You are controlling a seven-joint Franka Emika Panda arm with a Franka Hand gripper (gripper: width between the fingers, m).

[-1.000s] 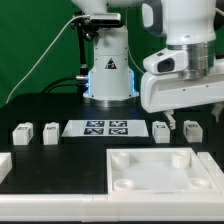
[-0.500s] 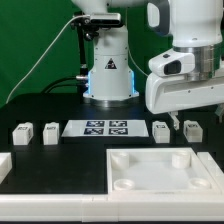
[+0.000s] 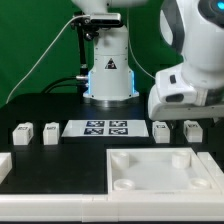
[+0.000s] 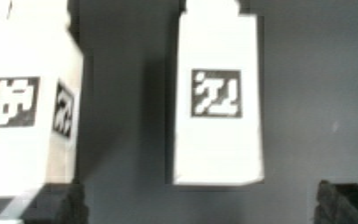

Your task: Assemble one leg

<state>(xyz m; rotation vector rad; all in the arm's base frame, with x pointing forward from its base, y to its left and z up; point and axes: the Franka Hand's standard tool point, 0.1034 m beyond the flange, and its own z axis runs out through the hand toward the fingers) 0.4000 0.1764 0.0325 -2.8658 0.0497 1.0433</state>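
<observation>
The leg's round knob needs to stay free to go into the white tabletop, so the gripper should grab the leg by its plain square end (image 4: pixel 217 165) next.
Two legs stand at the exterior view's right: one (image 3: pixel 162 131) and one (image 3: pixel 191 130), small white blocks with tags. Two more legs (image 3: pixel 21 134) (image 3: pixel 51 133) stand at the exterior view's left. My gripper (image 3: pixel 179 116) hangs just above the right pair, its fingers mostly hidden by the white hand. In the wrist view a long white leg (image 4: pixel 220 95) with a tag lies between and ahead of my open gripper (image 4: pixel 197 205). The dark fingertips (image 4: pixel 350 200) show far apart and empty. Another leg (image 4: pixel 25 100) lies beside it.
The marker board (image 3: pixel 101 127) lies between the two pairs of legs. The large white tabletop (image 3: pixel 160 170) with corner recesses lies at the front. A white piece (image 3: pixel 4 165) shows at the front left edge. The robot base (image 3: pixel 108 70) stands behind.
The arm's hand has shifted toward the exterior view's right and come lower and closer over the right pair of legs. The legs have not moved.
</observation>
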